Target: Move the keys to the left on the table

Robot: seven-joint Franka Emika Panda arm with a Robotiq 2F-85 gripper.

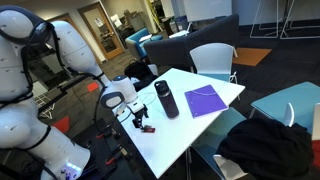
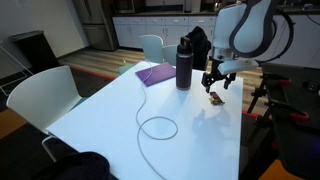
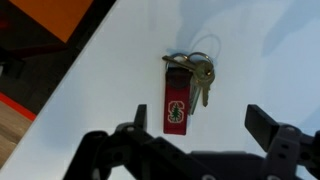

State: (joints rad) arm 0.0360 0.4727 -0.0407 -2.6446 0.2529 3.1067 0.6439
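My gripper lowers first and then closes on the keys, since a gap of table still shows between my fingers and the keys beneath in an exterior view.
The keys (image 3: 185,88) lie flat on the white table (image 3: 250,60): a red tag with a tree logo, a brass key and a wire ring. In the wrist view my gripper (image 3: 198,122) is open, its fingers spread either side just below the keys, not touching them. In both exterior views the gripper (image 1: 140,116) (image 2: 217,83) hangs a little above the keys (image 1: 146,129) (image 2: 216,98), which lie near the table's edge beside the tall dark bottle (image 1: 166,99) (image 2: 184,63).
A purple notebook (image 1: 206,100) (image 2: 157,73) lies beyond the bottle. A thin white cable loop (image 2: 157,127) lies mid-table. White chairs (image 2: 45,95) (image 1: 214,58) stand around the table. A teal chair seat (image 1: 290,102) and dark clothing (image 1: 270,145) are nearby.
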